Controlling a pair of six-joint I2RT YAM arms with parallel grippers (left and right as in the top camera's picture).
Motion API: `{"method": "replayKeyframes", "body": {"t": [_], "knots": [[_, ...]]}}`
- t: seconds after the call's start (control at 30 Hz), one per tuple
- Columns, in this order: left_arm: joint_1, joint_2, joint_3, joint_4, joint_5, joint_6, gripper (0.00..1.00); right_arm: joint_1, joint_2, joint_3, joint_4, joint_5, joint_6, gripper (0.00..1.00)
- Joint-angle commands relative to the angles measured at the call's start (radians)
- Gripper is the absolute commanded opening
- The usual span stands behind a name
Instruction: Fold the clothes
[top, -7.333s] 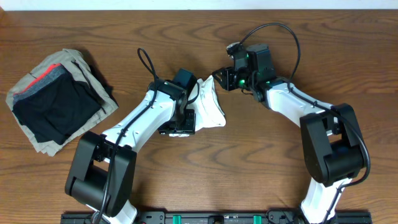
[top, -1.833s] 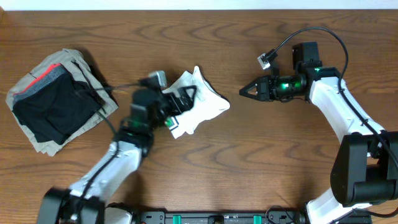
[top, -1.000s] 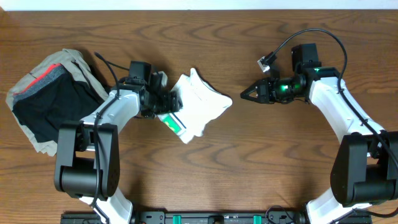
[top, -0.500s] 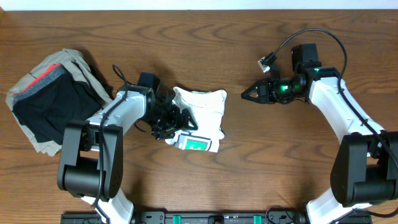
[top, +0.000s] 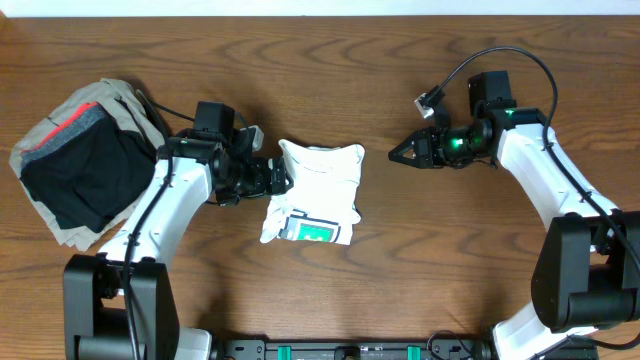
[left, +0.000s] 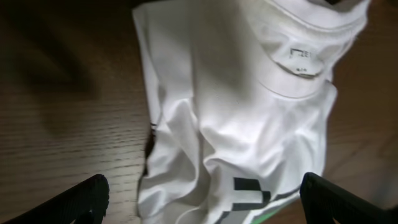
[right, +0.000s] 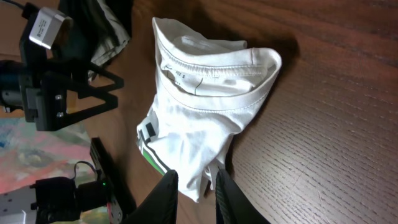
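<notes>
The left gripper should next pick up the folded white T-shirt by its pile-side edge (top: 276, 201) (left: 155, 144), layers together, to stack it still folded.
The white T-shirt (top: 318, 185) lies folded into a small bundle at the table's middle, collar at the far end, green-and-dark print (top: 318, 232) facing up at the near end. It also shows in the left wrist view (left: 249, 118) and the right wrist view (right: 205, 106). My left gripper (top: 276, 181) is wide open and empty; its fingers (left: 202, 190) hang above the shirt's left edge. My right gripper (top: 393, 155) is apart from the shirt, to its right, fingers (right: 194, 180) almost together and holding nothing.
A pile of folded black, grey, red and khaki garments (top: 85, 160) lies at the left of the table, close behind my left arm. A cable loops over my right wrist.
My left gripper has let go of the shirt and drawn back a little to the left. The shirt, pulled round straight within the last second, now rests still, print up. The right arm has moved up and to the right.
</notes>
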Motion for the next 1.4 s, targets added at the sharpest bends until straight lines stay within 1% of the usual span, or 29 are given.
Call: {"method": "replayKeyframes", "body": {"t": [0.0,0.23,0.37,0.53,0.7,0.73,0.83,0.87,0.9,0.97,1.0,1.1,1.13,1.23,1.3,1.37], "knots": [[-0.005,0.034,0.006,0.0,-0.027,-0.001,0.98,-0.01,-0.005,0.011,-0.003,-0.005,-0.022,0.2],[-0.015,0.148,0.005,0.018,-0.016,-0.003,0.98,-0.01,-0.005,0.012,-0.003,-0.005,-0.022,0.2],[-0.027,0.22,0.005,0.05,0.071,-0.005,0.98,-0.01,-0.005,0.012,-0.003,-0.006,-0.022,0.2],[-0.084,0.271,0.005,0.1,0.188,-0.022,0.98,-0.01,-0.005,0.012,-0.002,-0.006,-0.022,0.2],[-0.156,0.274,0.005,0.121,0.197,-0.024,0.98,-0.01,-0.005,0.011,-0.003,-0.006,-0.022,0.2],[-0.163,0.274,0.005,0.121,0.196,-0.024,0.92,-0.01,-0.005,0.012,-0.003,-0.006,-0.022,0.19],[-0.17,0.274,0.005,0.124,0.196,-0.024,0.52,-0.01,-0.005,0.012,-0.003,-0.006,-0.022,0.19],[-0.169,0.274,0.005,0.128,0.196,-0.024,0.36,-0.01,-0.005,0.012,-0.003,-0.006,-0.022,0.19],[-0.169,0.274,0.005,0.129,0.196,-0.024,0.29,-0.01,-0.005,0.012,-0.003,-0.006,-0.022,0.19],[-0.167,0.273,0.005,0.136,0.195,-0.023,0.11,-0.01,-0.005,0.012,-0.003,-0.006,-0.022,0.2],[-0.167,0.27,0.005,0.135,0.183,-0.024,0.06,-0.01,-0.005,0.012,-0.004,-0.006,-0.022,0.19],[-0.164,0.241,0.006,0.109,0.074,-0.023,0.06,-0.01,-0.005,0.012,-0.004,-0.006,-0.022,0.19],[-0.157,0.209,0.011,0.081,0.011,-0.018,0.06,-0.01,-0.005,0.012,-0.006,-0.006,-0.023,0.19],[-0.132,0.132,0.033,0.021,-0.088,0.017,0.06,-0.01,-0.005,0.012,-0.007,-0.006,-0.023,0.2],[-0.101,0.065,0.058,-0.029,-0.181,0.029,0.06,-0.01,-0.005,0.012,-0.006,-0.006,-0.023,0.19],[-0.067,0.004,0.093,-0.087,-0.257,0.07,0.06,-0.011,-0.005,0.012,-0.006,-0.006,-0.023,0.2]]}}
